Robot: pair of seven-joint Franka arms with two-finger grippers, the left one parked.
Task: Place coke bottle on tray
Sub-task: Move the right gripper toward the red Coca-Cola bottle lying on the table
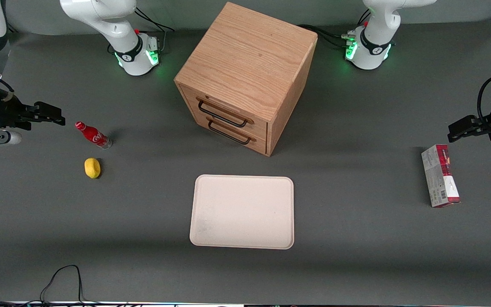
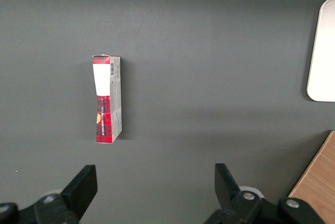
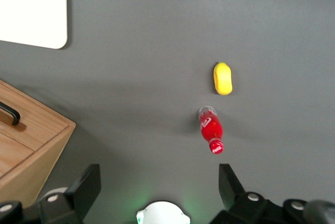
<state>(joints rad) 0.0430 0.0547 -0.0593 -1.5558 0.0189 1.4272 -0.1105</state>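
Note:
The coke bottle needs to go on the tray, so my right gripper will next grab the bottle by its red cap.
The coke bottle, small and red with a red cap and a clear base, stands upright on the grey table toward the working arm's end; it also shows in the right wrist view. The cream-white tray lies flat and bare, nearer the front camera than the cabinet, and its corner shows in the right wrist view. My right gripper hovers above the table beside the bottle, apart from it. Its fingers are open and hold nothing, as the right wrist view shows.
A yellow lemon lies beside the bottle, nearer the front camera. An oak drawer cabinet stands mid-table. A red-and-grey carton lies toward the parked arm's end. A black cable runs near the front edge.

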